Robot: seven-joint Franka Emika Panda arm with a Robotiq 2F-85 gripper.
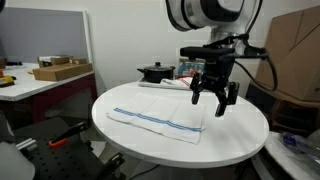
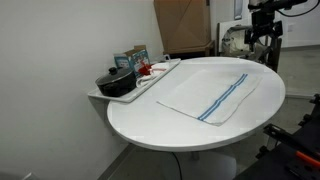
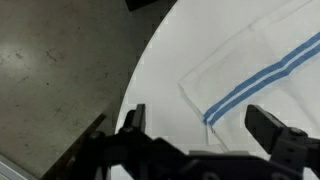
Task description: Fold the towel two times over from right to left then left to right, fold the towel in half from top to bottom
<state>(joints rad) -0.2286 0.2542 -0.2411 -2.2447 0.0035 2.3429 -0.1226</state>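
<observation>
I should next pinch the towel (image 1: 158, 118) with my gripper by its far end edge, beside the blue stripes, to fold that end over.
The towel (image 1: 158, 118) is a thin white cloth with narrow blue stripes, lying flat on the round white table (image 1: 120, 135). It shows in both exterior views, with its stripes running along its length (image 2: 213, 97). My gripper (image 1: 216, 100) hangs open and empty above the towel's end near the table edge; it also shows at the far table edge (image 2: 262, 50). In the wrist view a towel corner with the blue stripes (image 3: 245, 85) lies between my spread fingers (image 3: 205, 125).
A tray (image 2: 150, 82) at the table's side holds a black pot (image 2: 116, 82) and a red and white cloth. A bench with a cardboard box (image 1: 60, 70) stands behind. Cardboard boxes (image 1: 297, 55) stand nearby. Floor shows past the table edge (image 3: 60, 60).
</observation>
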